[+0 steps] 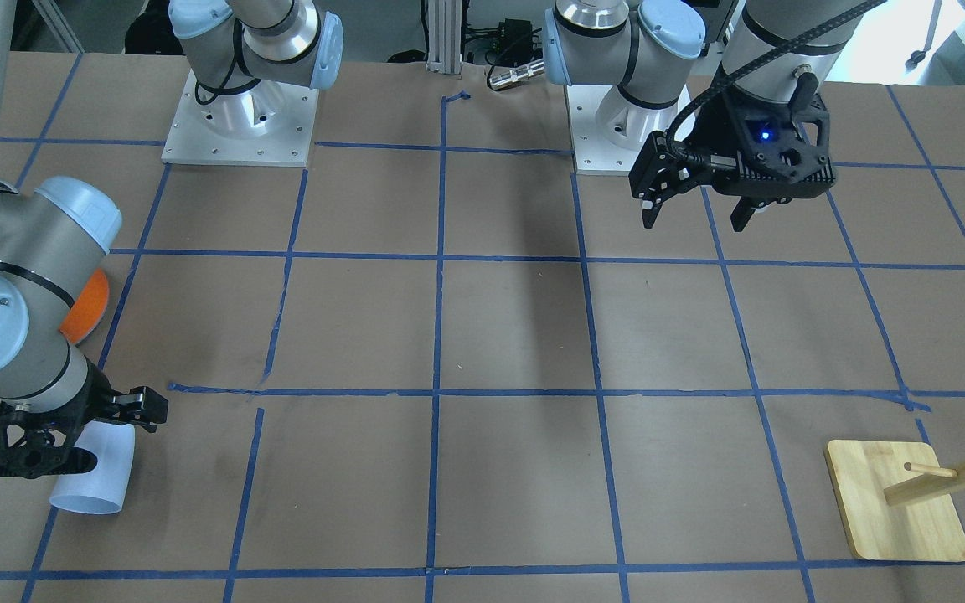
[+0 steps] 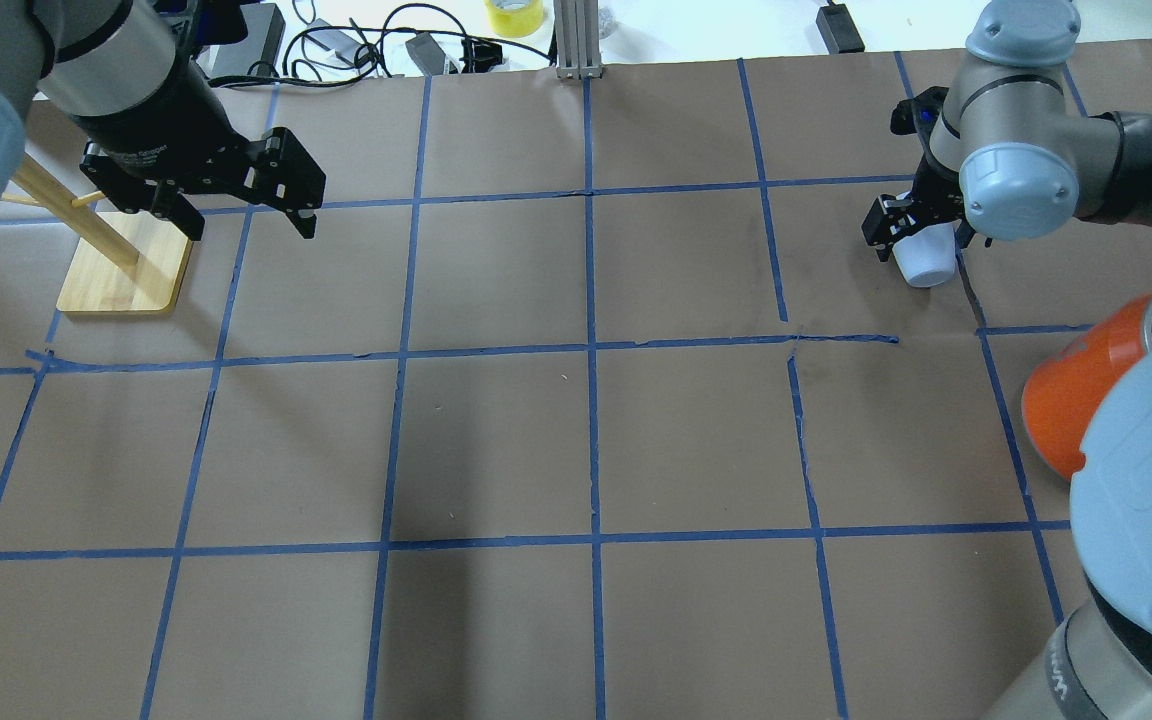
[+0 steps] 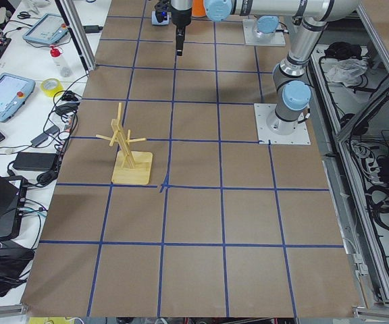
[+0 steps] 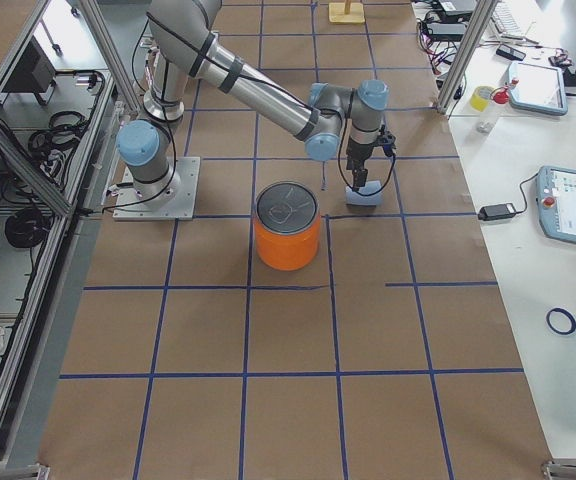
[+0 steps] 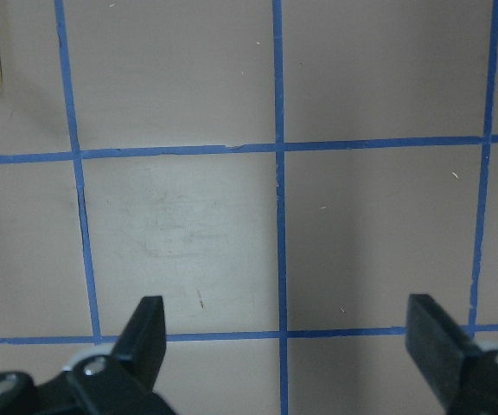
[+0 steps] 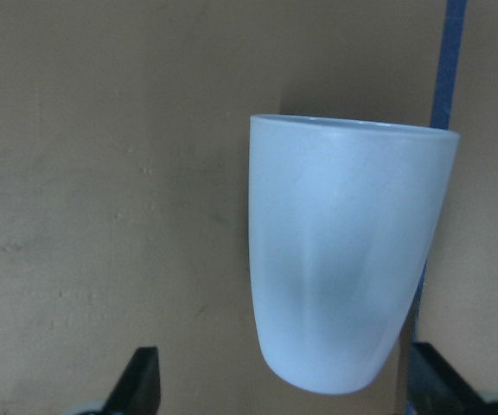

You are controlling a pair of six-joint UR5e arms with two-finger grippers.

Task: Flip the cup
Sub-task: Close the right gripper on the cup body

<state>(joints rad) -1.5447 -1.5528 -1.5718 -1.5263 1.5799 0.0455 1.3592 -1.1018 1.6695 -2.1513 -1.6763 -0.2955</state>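
Observation:
My right gripper is to grab the cup (image 6: 348,259) by its rounded base end (image 6: 322,350) next, so that it can flip the cup upright.
The cup (image 6: 348,259) is a small pale blue-white tumbler lying on its side on the brown table, rim pointing away from the wrist camera. It also shows in the front-facing view (image 1: 95,481), the overhead view (image 2: 926,262) and the right side view (image 4: 365,196). My right gripper (image 1: 105,435) is low over it, open, with one finger on each side of the cup's rounded base and a clear gap on one side. My left gripper (image 2: 246,215) is open and empty, held above the table far from the cup; its fingers (image 5: 150,333) show only bare table between them.
A big orange can (image 2: 1086,395) with a silver lid (image 4: 288,208) stands close to the cup, on the robot's side of it. A wooden peg stand (image 2: 126,265) stands near the left gripper. Blue tape lines grid the table (image 1: 516,327).

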